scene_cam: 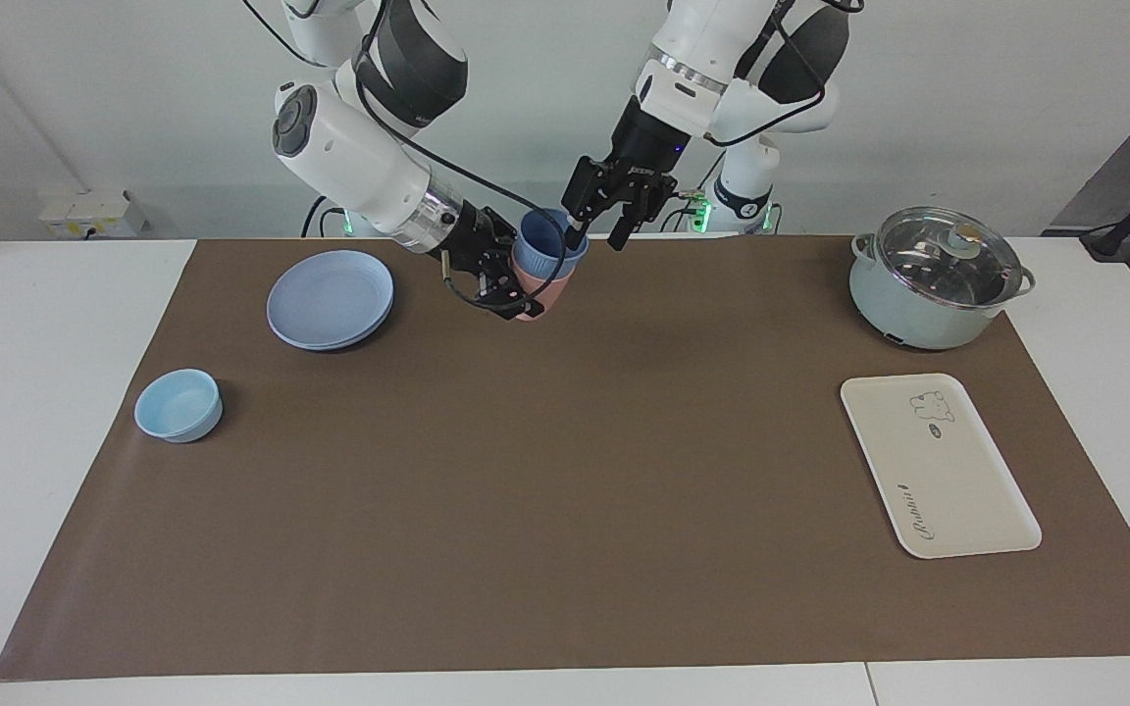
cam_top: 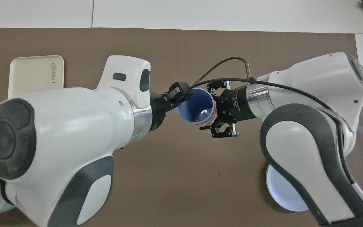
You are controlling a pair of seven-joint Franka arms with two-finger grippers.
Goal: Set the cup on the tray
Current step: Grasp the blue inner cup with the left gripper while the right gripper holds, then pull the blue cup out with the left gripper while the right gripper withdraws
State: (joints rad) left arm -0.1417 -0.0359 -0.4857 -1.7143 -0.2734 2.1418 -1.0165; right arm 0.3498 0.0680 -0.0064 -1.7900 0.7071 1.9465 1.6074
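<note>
The blue cup has an exposed rim (cam_top: 187, 98), and my left gripper will next pick up the cup there, because the pink tumbler wraps the cup's body. Then it can place the cup.
The periwinkle-blue cup (scene_cam: 545, 238) sits nested inside a salmon-pink tumbler (scene_cam: 538, 297). My right gripper (scene_cam: 506, 284) is shut on the pink tumbler and holds the tilted pair in the air over the middle of the mat. My left gripper (scene_cam: 596, 235) is open right beside the cup's rim, one finger touching or almost touching it. In the overhead view the cup (cam_top: 195, 105) shows its open mouth between the left gripper (cam_top: 180, 94) and the right gripper (cam_top: 221, 116). The cream tray (scene_cam: 957, 480) (cam_top: 30, 75) lies bare toward the left arm's end of the table.
A round blue plate (scene_cam: 330, 299) and a low light-blue bowl (scene_cam: 179, 404) lie toward the right arm's end. A pale green pot with a glass lid (scene_cam: 938, 279) stands nearer to the robots than the tray. A brown mat (scene_cam: 565, 490) covers the table.
</note>
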